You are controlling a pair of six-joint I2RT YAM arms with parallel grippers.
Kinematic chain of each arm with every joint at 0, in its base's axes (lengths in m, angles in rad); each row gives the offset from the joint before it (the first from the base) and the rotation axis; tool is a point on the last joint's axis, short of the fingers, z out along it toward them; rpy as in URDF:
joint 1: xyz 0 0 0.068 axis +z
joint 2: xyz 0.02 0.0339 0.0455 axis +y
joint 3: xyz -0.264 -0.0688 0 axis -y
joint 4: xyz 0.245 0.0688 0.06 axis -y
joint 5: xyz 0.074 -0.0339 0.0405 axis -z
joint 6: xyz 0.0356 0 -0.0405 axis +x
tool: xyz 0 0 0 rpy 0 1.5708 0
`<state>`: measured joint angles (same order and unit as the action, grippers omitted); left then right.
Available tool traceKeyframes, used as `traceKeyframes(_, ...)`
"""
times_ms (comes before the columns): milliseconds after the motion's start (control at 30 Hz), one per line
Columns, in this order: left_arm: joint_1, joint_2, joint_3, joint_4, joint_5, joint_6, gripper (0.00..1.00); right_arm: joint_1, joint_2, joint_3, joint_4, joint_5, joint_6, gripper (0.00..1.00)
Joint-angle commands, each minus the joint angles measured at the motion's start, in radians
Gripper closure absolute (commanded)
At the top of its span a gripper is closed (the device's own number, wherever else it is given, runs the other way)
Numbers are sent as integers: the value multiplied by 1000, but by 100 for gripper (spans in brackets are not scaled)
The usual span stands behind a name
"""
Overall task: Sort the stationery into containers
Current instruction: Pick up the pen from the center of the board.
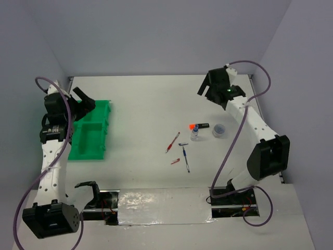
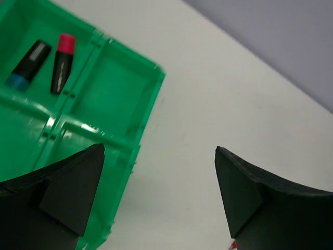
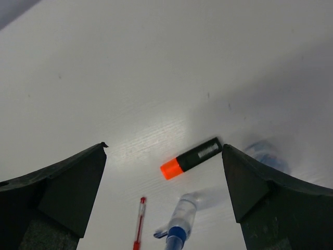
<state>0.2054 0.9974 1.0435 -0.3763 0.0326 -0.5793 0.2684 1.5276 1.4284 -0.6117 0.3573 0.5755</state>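
Note:
The orange end should stay free for my left gripper, so my right gripper next needs to grab the orange-ended highlighter across its black body (image 1: 201, 125) (image 3: 191, 158), beside that orange end.
The green tray (image 1: 78, 148) lies at the left of the table. In the left wrist view one compartment of the tray (image 2: 151, 99) holds a blue-ended highlighter (image 2: 28, 64) and a pink-ended highlighter (image 2: 62, 61). My left gripper (image 1: 85, 100) (image 2: 160, 151) hangs open over the tray's far right corner, holding nothing. At centre right lie an orange-ended highlighter (image 1: 199, 126) (image 3: 191, 158), a blue-capped clear bottle (image 1: 195, 134) (image 3: 181, 219), a translucent roll (image 1: 220, 129) (image 3: 265, 153), a red pen (image 1: 172, 142) (image 3: 139, 221) and a blue pen (image 1: 185, 157). My right gripper (image 1: 210, 94) (image 3: 164, 146) is open and empty above and behind them.
A small red piece (image 1: 175, 161) lies beside the blue pen. Grey walls close in the table on the left, back and right. A shiny strip (image 1: 161, 205) runs between the arm bases at the near edge.

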Motion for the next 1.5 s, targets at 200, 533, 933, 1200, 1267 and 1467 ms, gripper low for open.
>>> traceKeyframes(200,-118,-128,-72,-55,-158,91,1,118,207,-5,-123,190,489,3)
traceKeyframes(533,-132,-114,-83,-39,-70,104,1,135,275,-143,-92,123,635,12)
traceKeyframes(933,-141,-123,-92,-35,-76,107,1,129,397,-158,-60,83,649,28)
traceKeyframes(1200,-146,-118,-88,-41,-66,118,1,98,453,-132,19,26,581,83)
traceKeyframes(1267,-144,-125,-89,-42,-72,121,1,91,459,-111,26,19,572,100)
traceKeyframes(1467,-149,-134,-103,-29,-48,130,1,68,488,46,55,-4,454,100)
